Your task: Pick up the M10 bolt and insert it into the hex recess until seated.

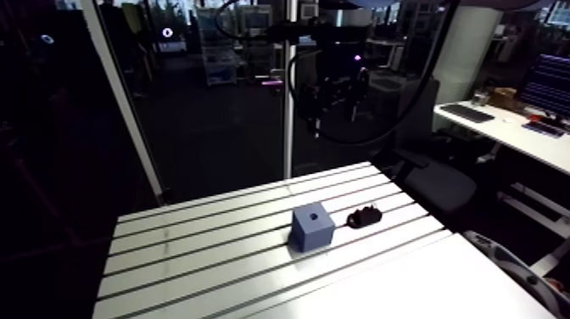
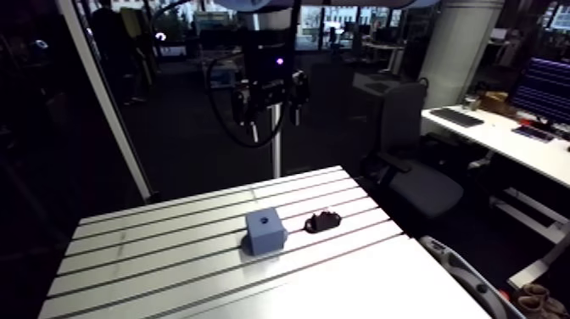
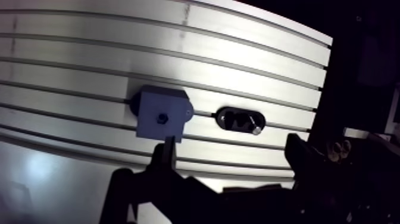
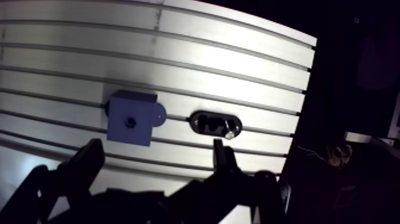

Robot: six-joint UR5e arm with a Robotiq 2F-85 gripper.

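Observation:
Next, my gripper grabs the bolt by its shiny head end [image 3: 256, 130], since the bolt's other end sits in the black holder.
A blue block [image 3: 162, 113] with a small dark recess in its top face stands on the slotted table [image 1: 195, 254]. Beside it lies a black oval holder [image 3: 239, 120] with the bolt in it, whose shiny end [image 3: 255, 128] shows at one side. In the arm view the block [image 1: 312, 229] and the holder [image 1: 365, 218] sit close together near the table's middle. My gripper [image 3: 232, 146] hangs high above them, open, with nothing between its fingers. Seen from the wrist, block and holder lie ahead of the fingertips [image 3: 169, 148].
A smooth white surface [image 1: 407, 288] joins the slotted table at the front right. The table's far edge [image 1: 254, 191] borders a dark glass partition. An office chair [image 1: 441, 182] stands just off the table's right corner.

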